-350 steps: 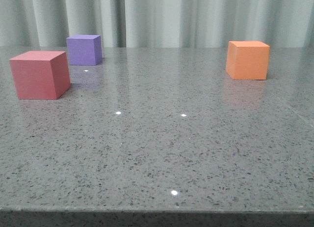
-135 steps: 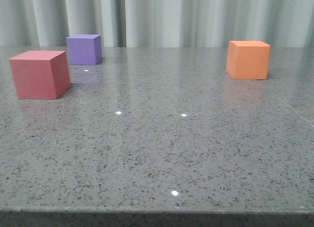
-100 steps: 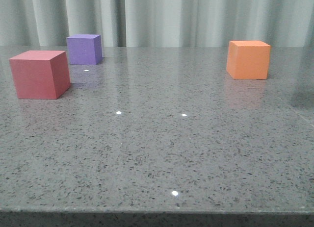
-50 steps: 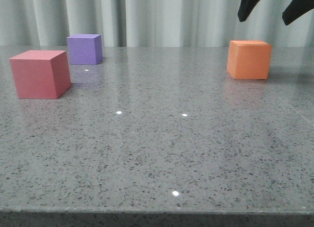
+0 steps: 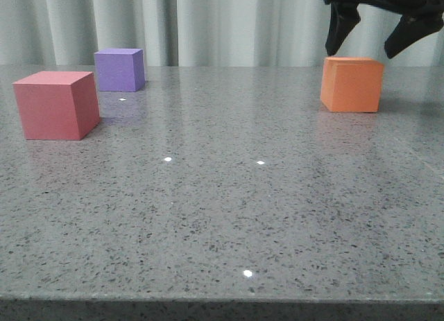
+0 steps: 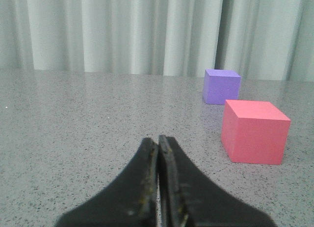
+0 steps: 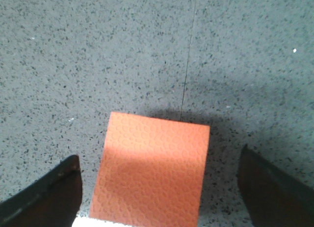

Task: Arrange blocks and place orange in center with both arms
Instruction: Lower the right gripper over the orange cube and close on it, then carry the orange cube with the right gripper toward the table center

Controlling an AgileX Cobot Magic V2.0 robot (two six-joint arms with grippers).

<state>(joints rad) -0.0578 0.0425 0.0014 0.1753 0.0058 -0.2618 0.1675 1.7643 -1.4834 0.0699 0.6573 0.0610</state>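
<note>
The fingers of the robot's right gripper are level with or above the orange cube's top side (image 5: 353,62), so the right gripper needs to go down first and then close on the cube.
The orange cube (image 5: 352,84) stands at the far right of the table. My right gripper (image 5: 368,45) hangs just above it, open, its fingers spread wider than the cube. In the right wrist view the orange cube (image 7: 152,170) lies between the two fingertips (image 7: 159,188), apart from both. The red-pink cube (image 5: 57,105) sits at the left, with the purple cube (image 5: 119,69) behind it. In the left wrist view my left gripper (image 6: 158,141) is shut on nothing, low over the table, with the red-pink cube (image 6: 254,131) and the purple cube (image 6: 222,86) ahead of it to one side.
The speckled grey table (image 5: 222,196) ends at a front edge near the camera. A pale curtain (image 5: 229,23) hangs behind it. A thin seam (image 7: 189,55) runs across the tabletop beyond the orange cube.
My right gripper came into view from above about half a second ago and has dropped lower, now just over the orange cube. The three cubes have not moved.
</note>
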